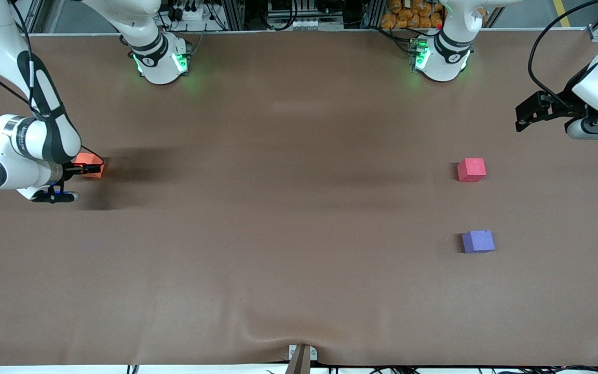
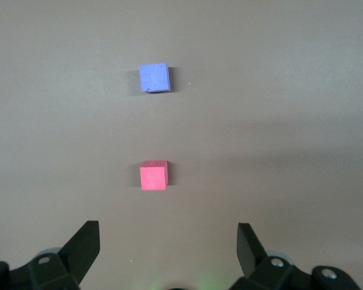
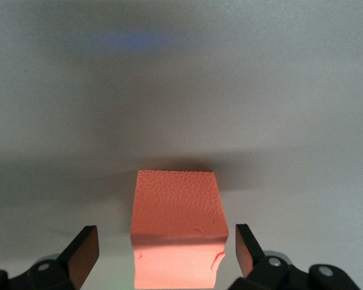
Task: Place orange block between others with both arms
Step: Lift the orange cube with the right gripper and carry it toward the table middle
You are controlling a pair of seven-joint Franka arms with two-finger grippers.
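Note:
I need to grab the orange block (image 1: 91, 158) by its opposite sides with my right gripper next, so that it can go between the other blocks.
The orange block (image 1: 91, 158) rests on the brown table toward the right arm's end. My right gripper (image 1: 83, 169) is down at it, open, with one finger on each side. In the right wrist view the orange block (image 3: 175, 229) sits between the fingers of the right gripper (image 3: 165, 235), with a gap at both sides. The red-pink cube (image 1: 471, 169) and the purple cube (image 1: 478, 241) lie toward the left arm's end, the purple one nearer the front camera. My left gripper (image 1: 521, 118) hangs open and empty above the table, and its wrist view shows the red-pink cube (image 2: 153, 176) and purple cube (image 2: 154, 78).
The brown table cover (image 1: 299, 234) has a raised wrinkle (image 1: 273, 335) near the front edge, above a small bracket (image 1: 301, 356). Both lit arm bases (image 1: 161, 62) (image 1: 442, 57) stand along the back edge.

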